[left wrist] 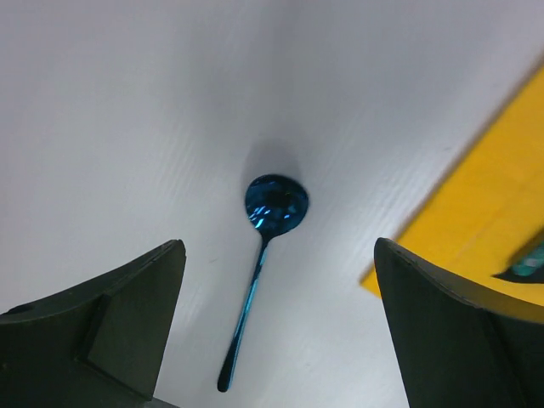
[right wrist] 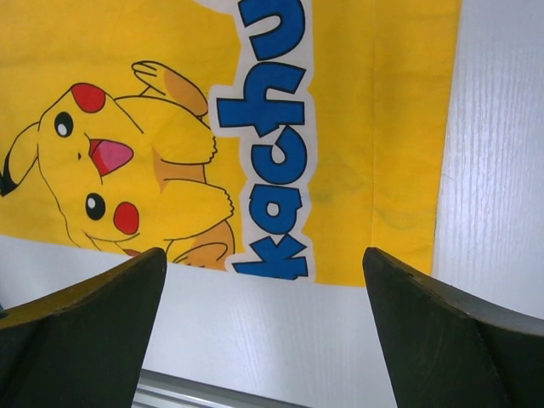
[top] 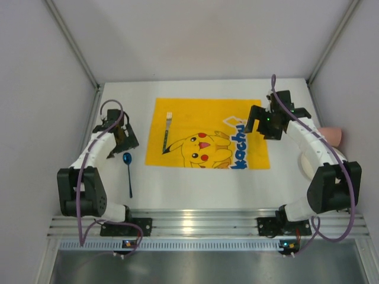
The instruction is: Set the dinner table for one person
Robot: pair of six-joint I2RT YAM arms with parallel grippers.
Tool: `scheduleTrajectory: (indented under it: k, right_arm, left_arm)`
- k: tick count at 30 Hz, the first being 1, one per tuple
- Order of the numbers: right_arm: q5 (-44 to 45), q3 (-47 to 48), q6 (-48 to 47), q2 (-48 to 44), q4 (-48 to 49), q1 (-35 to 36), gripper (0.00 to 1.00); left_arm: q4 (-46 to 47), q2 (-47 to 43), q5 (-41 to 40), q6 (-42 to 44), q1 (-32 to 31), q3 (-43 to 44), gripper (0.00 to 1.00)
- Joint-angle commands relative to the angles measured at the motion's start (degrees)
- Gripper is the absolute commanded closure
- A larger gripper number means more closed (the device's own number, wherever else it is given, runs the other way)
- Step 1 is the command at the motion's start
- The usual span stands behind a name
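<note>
I should lower my left gripper before I close it on the spoon, because the whole blue spoon looks small below my fingers.
The dinner table [top: 213, 189] is a white top with a yellow Pikachu cloth [top: 201, 118] spread on its middle. A silver fork [top: 167, 130] lies on the cloth's left part. A blue spoon [top: 128, 173] lies on the bare table left of the cloth, bowl away from me. My left gripper [top: 121, 137] is open and empty just above the spoon's bowl end; in the left wrist view the spoon [left wrist: 255, 280] lies between the open fingers of that gripper [left wrist: 279, 255]. My right gripper [top: 263, 124] is open and empty above the cloth's right edge [right wrist: 374, 127].
A pink cup [top: 335, 137] lies at the far right by the wall. A white plate [top: 305, 165] shows partly under the right arm. Metal rails [top: 195, 225] run along the near edge. Grey walls close in the left, right and back.
</note>
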Motion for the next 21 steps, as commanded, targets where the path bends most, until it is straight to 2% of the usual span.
scheduleTrajectory:
  k: [1,3,4,7,10,12,15,21]
  right_arm:
    - [-1.20,-0.34,0.33,-2.16,2.40,1.13,0.00]
    - [-1.20,-0.34,0.24,-1.90,2.31,2.01,0.01]
    - [-1.20,-0.34,0.24,-1.81,2.23,2.45,0.00]
    - [-0.94,-0.17,-0.02,-1.37,2.14,4.12,0.00]
    - [-0.94,-0.26,-0.11,-1.19,2.31,4.56,0.00]
    - [-0.85,-0.26,-0.20,-1.02,2.31,4.56,0.00]
    - [-0.76,-0.17,-0.20,-0.67,2.49,4.56,0.00]
    - [0.73,0.80,-0.55,-0.05,2.14,4.47,0.00]
  left_arm:
    - [-0.34,-2.16,1.95,-2.73,3.43,-6.44,0.03]
    - [2.03,-2.34,4.84,-1.42,5.79,-10.21,0.06]
    - [4.31,-1.99,7.29,-1.06,6.42,-11.10,0.12]
    - [6.78,-0.59,10.72,-0.09,7.04,-13.22,0.21]
    - [7.75,-0.41,11.01,-0.44,6.95,-14.54,0.31]
    - [8.02,-0.15,10.39,-0.62,7.04,-14.89,0.46]
    - [7.94,2.22,10.48,-0.35,7.04,-14.37,0.60]
    - [6.53,8.46,9.25,-0.62,7.04,-12.35,0.68]
